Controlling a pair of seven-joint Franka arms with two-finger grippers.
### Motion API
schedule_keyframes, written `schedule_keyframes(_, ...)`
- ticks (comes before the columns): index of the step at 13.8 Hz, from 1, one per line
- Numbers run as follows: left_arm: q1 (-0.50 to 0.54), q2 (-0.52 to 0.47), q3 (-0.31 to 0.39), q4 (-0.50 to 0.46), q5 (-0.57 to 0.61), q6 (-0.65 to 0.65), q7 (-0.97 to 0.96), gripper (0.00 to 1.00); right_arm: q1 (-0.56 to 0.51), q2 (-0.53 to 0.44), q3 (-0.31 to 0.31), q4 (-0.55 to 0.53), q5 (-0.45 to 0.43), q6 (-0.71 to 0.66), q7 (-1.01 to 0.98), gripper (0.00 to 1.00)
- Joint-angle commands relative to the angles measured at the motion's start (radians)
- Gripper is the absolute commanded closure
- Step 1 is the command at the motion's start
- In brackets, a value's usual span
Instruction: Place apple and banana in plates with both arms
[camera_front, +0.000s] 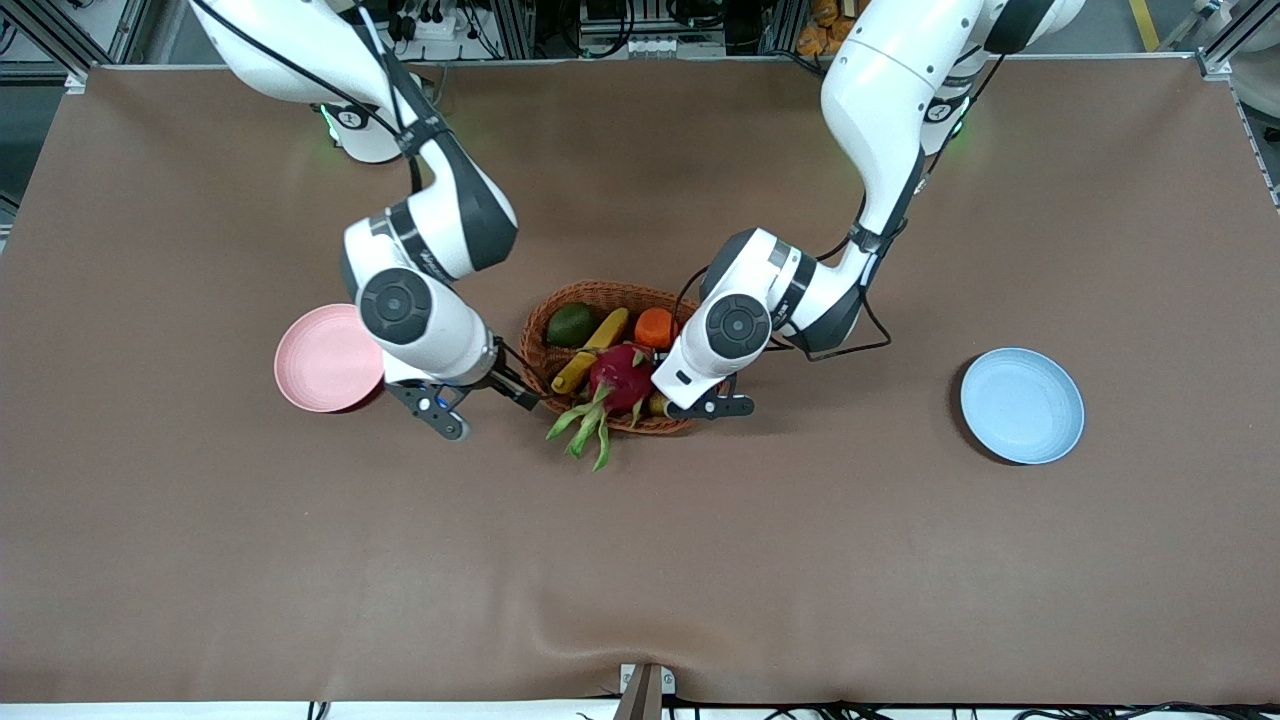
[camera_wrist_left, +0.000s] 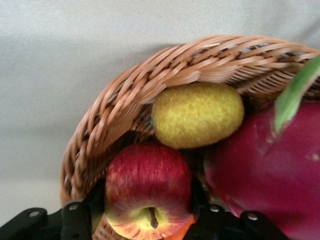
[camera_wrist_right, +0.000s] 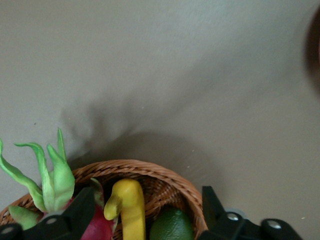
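My right gripper grabs the banana near its knobbed tip (camera_front: 564, 383) next, to place the banana in the pink plate (camera_front: 320, 365).
The apple (camera_wrist_left: 147, 187), red with a yellowish stem end, lies in the wicker basket (camera_front: 600, 293); in the front view the left arm hides it. My left gripper (camera_front: 700, 405) is at the basket's end toward the left arm, and in the left wrist view (camera_wrist_left: 148, 220) its fingers press on both sides of the apple. The banana (camera_front: 590, 350) lies in the basket, and its tip shows in the right wrist view (camera_wrist_right: 129, 205). My right gripper (camera_front: 483, 403) is open at the basket's other end, its fingers (camera_wrist_right: 82, 212) wide apart on either side of the banana's tip. The pink plate (camera_front: 320, 365) lies beside the right arm. The blue plate (camera_front: 1022, 405) lies toward the left arm's end.
The basket also holds a magenta dragon fruit (camera_front: 620, 378) with green leaves hanging over the rim, an orange (camera_front: 655, 327), a dark green fruit (camera_front: 572, 324) and a fuzzy yellow fruit (camera_wrist_left: 197, 115) beside the apple. Brown cloth covers the table (camera_front: 640, 560).
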Motion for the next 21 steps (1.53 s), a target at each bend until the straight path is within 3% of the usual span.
schedule_keyframes(1, 0.007, -0.102, 0.010, -0.007, 0.007, -0.131, -0.043, 0.91, 0.017, 0.045, -0.008, 0.052, 0.050, 0.012, 0.014, 0.11)
schedule_keyframes(8, 0.107, -0.267, 0.037, -0.017, 0.027, -0.282, -0.017, 0.89, 0.050, 0.104, -0.008, 0.053, 0.064, 0.078, 0.014, 0.28)
schedule_keyframes(12, 0.203, -0.337, 0.036, -0.030, 0.103, -0.368, 0.102, 0.89, 0.074, 0.116, -0.008, 0.053, 0.062, 0.089, 0.014, 0.36)
schedule_keyframes(17, 0.328, -0.411, 0.036, -0.128, 0.151, -0.370, 0.277, 0.89, 0.082, 0.127, -0.008, 0.053, 0.062, 0.090, 0.014, 0.51)
schedule_keyframes(21, 0.404, -0.466, 0.033, -0.252, 0.202, -0.280, 0.412, 0.89, 0.091, 0.131, -0.008, 0.053, 0.061, 0.090, 0.014, 0.64)
